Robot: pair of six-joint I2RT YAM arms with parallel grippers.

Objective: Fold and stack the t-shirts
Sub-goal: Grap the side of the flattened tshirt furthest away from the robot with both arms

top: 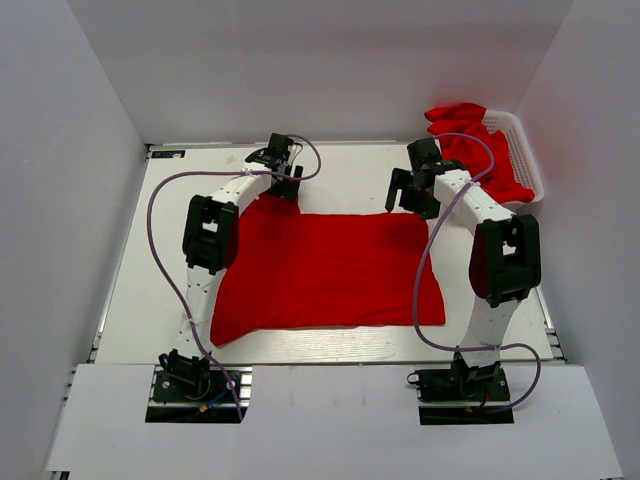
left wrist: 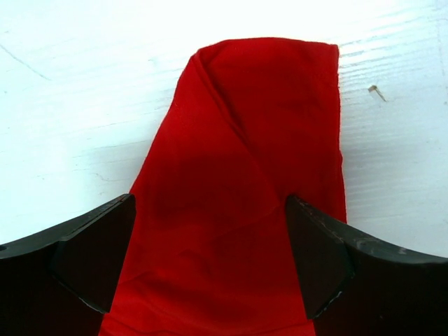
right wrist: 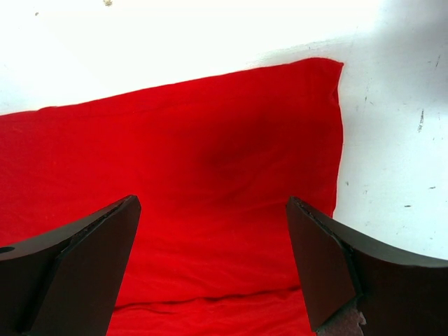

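The narrow folded-over flap (left wrist: 218,195) runs between my left gripper's fingers, so it is time to close. Closing now would catch the shirt (left wrist: 259,140).
One red t-shirt (top: 330,270) lies spread flat in the middle of the white table (top: 130,300). My left gripper (top: 288,188) hangs open over the shirt's far left corner. In the left wrist view a narrow folded-over flap of the shirt (left wrist: 259,140) runs between the wide-apart fingers (left wrist: 91,252), and the gripper (left wrist: 210,259) holds nothing. My right gripper (top: 410,203) is open over the far right corner. In the right wrist view the red cloth (right wrist: 210,175) lies flat below the gripper (right wrist: 210,266), with the shirt's edge to the right. More red t-shirts (top: 470,140) are bunched in the basket.
A white plastic lattice basket (top: 525,150) stands at the back right corner, against the right wall. White walls close in the table on the left, back and right. Purple cables loop from both arms over the table's sides.
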